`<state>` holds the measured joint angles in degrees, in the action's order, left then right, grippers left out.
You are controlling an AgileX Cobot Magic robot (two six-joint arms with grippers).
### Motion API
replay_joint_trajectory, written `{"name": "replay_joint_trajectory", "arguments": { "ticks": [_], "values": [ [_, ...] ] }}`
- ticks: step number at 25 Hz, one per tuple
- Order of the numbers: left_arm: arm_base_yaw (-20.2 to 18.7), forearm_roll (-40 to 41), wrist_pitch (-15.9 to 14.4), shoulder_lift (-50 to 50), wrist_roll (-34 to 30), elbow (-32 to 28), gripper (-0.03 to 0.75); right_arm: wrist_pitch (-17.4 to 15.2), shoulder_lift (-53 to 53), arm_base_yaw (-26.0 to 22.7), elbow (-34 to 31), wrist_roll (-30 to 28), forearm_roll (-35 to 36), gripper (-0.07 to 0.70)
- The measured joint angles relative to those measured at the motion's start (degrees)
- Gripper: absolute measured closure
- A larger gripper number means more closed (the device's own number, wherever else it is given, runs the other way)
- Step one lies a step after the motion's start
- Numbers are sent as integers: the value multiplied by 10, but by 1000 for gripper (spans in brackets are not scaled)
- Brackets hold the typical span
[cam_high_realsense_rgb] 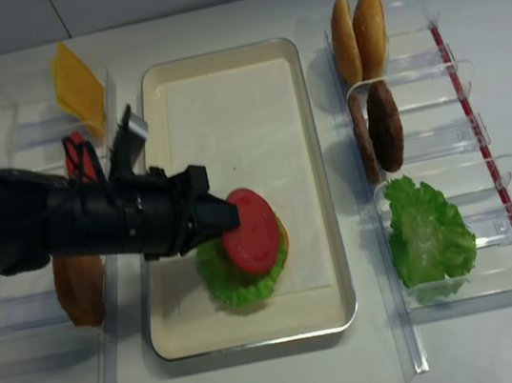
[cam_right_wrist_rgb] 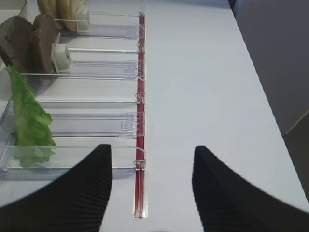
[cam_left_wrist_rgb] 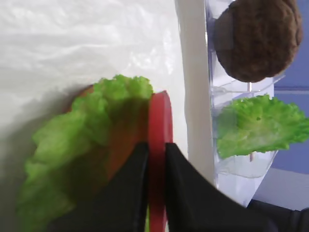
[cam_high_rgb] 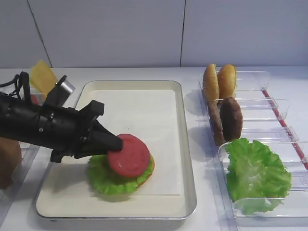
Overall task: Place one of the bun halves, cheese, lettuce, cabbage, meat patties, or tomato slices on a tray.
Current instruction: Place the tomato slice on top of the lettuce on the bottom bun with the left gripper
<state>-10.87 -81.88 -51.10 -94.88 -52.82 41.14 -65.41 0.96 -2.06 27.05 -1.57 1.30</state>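
I should open my left gripper now, since the tomato slice's lower edge is over the green lettuce leaf, and the slice would lie on the leaf.
My left gripper is shut on the edge of a red tomato slice, with both black fingers pressed against its faces in the left wrist view. The slice hangs tilted over a green lettuce leaf that lies on an orange bun half. This stack sits at the near end of the silver tray with its cream liner. I cannot tell whether the slice touches the lettuce. My right gripper stands open and holds nothing, above the white table beside the clear holders.
Clear plastic holders right of the tray carry two bun halves, two brown patties and a lettuce leaf. A red strip runs along their outer side. On the left stand a cheese slice and an orange-brown piece.
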Motion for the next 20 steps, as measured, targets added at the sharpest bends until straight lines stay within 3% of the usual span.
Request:
{"name": "replay_joint_trajectory", "arguments": {
  "ticks": [14,17,20],
  "values": [
    [0,-10,-7,-12,-39,0,650,0,0,0,0,0,0,230],
    [0,-11,-10,-12,-45,1,603,0,0,0,0,0,0,230],
    [0,-11,-13,-12,-47,1,496,0,0,0,0,0,0,230]
  ]
}}
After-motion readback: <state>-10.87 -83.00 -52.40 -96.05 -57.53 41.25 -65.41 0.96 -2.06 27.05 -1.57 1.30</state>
